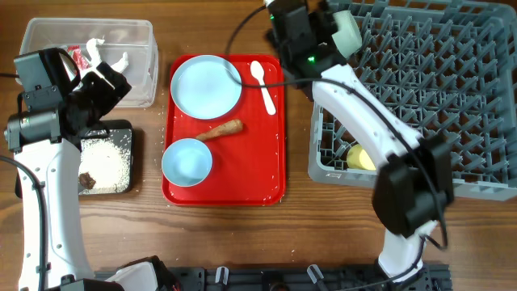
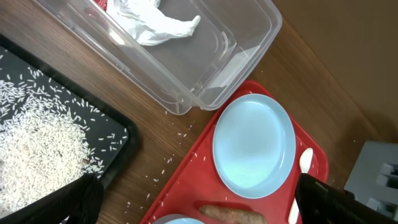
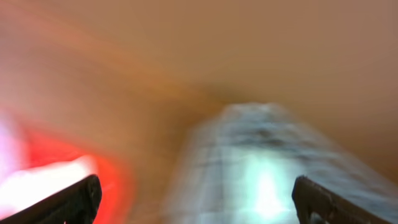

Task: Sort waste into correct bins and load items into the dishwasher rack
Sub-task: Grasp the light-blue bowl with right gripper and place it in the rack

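My right gripper reaches the smaller light blue bowl next and grabs its rim (image 1: 208,152). That leaves the bowl's body free to load into the dishwasher rack.
On the red serving tray (image 1: 275,174) lie a light blue plate, a light blue bowl, a carrot-like stick (image 1: 220,129) and a white spoon (image 1: 262,81). The clear tub (image 1: 141,56) holds the red-and-white wrapper (image 1: 78,56) and the white tissue (image 2: 155,22). The black tray (image 1: 125,133) holds rice grains (image 1: 105,158) and a dark lump (image 1: 86,179). The grey rack (image 1: 436,97) holds a yellow cup (image 1: 359,158) and a pale cup (image 1: 347,32). My left gripper (image 2: 199,199) is open and empty between the tub and the black tray. My right gripper (image 3: 199,199) is open by the rack's far left corner; its view is blurred.
Loose rice grains (image 2: 171,155) lie on the wooden table between the black tray and the red tray. The right arm (image 1: 363,113) stretches over the rack's left edge. The left arm (image 1: 48,186) runs along the table's left side.
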You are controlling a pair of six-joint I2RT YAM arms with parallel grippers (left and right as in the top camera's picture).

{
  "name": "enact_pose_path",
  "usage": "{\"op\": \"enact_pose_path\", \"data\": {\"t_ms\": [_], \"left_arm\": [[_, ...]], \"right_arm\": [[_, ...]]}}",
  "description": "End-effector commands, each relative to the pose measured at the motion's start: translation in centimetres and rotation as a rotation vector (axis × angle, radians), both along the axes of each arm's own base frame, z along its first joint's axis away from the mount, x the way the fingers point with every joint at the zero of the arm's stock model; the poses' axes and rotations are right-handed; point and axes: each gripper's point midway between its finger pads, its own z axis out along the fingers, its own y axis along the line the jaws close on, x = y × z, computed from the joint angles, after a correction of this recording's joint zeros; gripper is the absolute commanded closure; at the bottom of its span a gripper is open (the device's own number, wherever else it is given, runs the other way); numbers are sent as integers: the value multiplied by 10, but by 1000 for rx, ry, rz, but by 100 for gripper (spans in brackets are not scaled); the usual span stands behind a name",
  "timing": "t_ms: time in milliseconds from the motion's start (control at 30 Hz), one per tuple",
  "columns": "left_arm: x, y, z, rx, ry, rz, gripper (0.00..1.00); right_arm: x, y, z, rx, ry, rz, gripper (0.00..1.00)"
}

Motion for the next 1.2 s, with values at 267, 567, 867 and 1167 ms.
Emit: {"op": "enact_pose_path", "data": {"t_ms": [267, 567, 867, 1167], "left_arm": [[0, 4, 6, 8, -17, 12, 0], [0, 4, 6, 8, -17, 12, 0], [0, 4, 6, 8, -17, 12, 0], [0, 4, 6, 8, -17, 12, 0]], "right_arm": [[-201, 158, -117, 619, 863, -1, 22], [-228, 166, -188, 511, 1007, -126, 94], [-164, 78, -72, 469, 673, -232, 96], [-122, -228, 135, -555, -293, -946, 96]]}}
